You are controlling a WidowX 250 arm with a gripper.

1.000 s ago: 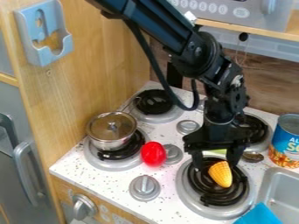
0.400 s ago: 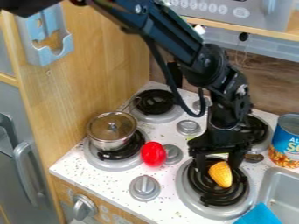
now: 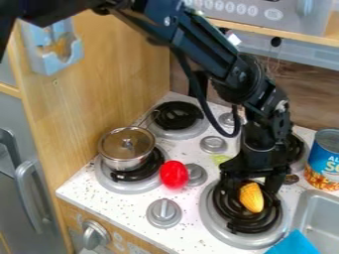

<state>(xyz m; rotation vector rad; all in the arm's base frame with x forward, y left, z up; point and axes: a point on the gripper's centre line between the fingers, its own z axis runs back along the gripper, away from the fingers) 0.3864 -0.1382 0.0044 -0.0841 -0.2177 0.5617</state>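
My gripper grabs the yellow corn cob (image 3: 252,198) by its upper end next, to clear the black burner coil.
My gripper (image 3: 251,190) is low over the front right burner (image 3: 206,213), its two fingers apart. Between them, at the upper end, lies a yellow corn cob (image 3: 252,198) on the black coil; I cannot tell whether a finger touches it. Just behind and left of the gripper, a light green item (image 3: 220,159) shows in part on the stovetop. A red, rounded object (image 3: 174,174) rests farther left, beside a knob.
A lidded metal pot (image 3: 126,149) stands on the front left burner. At the right are a blue can (image 3: 326,158), a grey sink (image 3: 317,213) and a blue item (image 3: 296,244). Knobs (image 3: 163,213) rise from the stovetop, and a wooden wall (image 3: 112,94) borders its left.
My gripper has shifted a little to the right and lower, around the corn cob's upper end. More of the green item shows at its left. The fingers have stayed apart.
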